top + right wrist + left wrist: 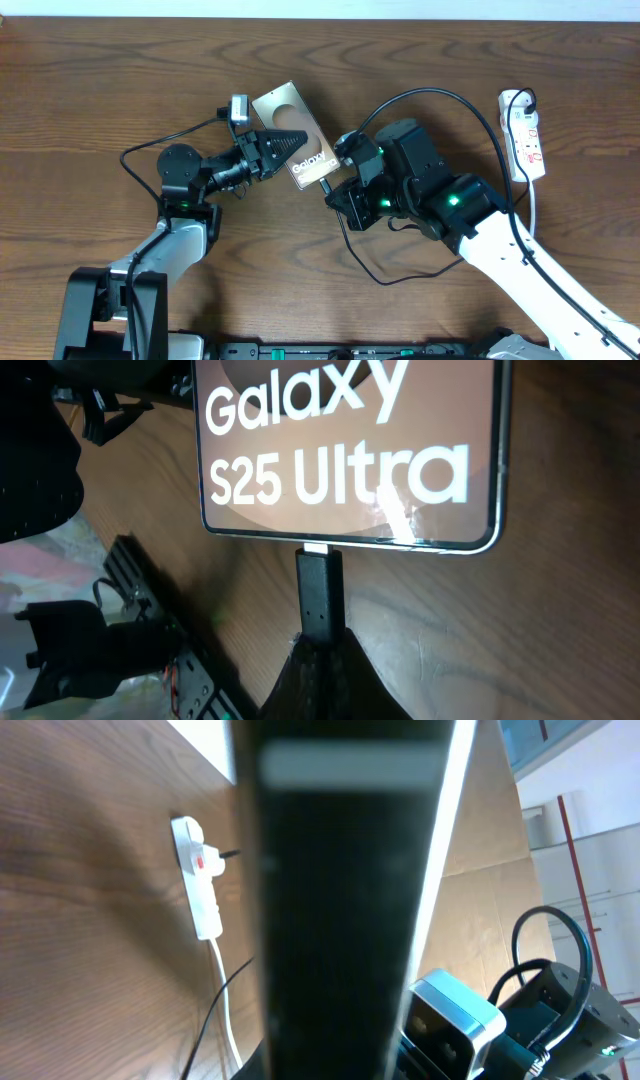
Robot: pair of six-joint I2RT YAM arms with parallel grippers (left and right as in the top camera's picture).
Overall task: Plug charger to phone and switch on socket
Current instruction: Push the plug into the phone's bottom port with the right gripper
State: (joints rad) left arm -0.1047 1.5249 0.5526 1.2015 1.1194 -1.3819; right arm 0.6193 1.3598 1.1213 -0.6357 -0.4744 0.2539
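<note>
The robot's right gripper needs to keep holding the black connector and move about 3 cm up, pushing the connector in until its body meets the phone's bottom edge, before letting go. The connector's silver tip still shows between its body and that edge.
The phone (296, 133) is held up above the table, brownish face with white "Galaxy S25 Ultra" lettering, large in the right wrist view (350, 450). My left gripper (284, 143) is shut on the phone's edge; the phone's dark edge (340, 900) fills the left wrist view. My right gripper (338, 183) is shut on the charger's black connector (320, 595), whose tip touches the phone's bottom port. The charger cable (440, 95) arcs to the socket (525, 133), a white power strip at the far right, also in the left wrist view (198, 870).
The socket's white cord (225, 1000) trails toward the near edge. A loop of black cable (390, 275) lies on the wood below my right arm. Cardboard and a cabinet show beyond the table in the left wrist view.
</note>
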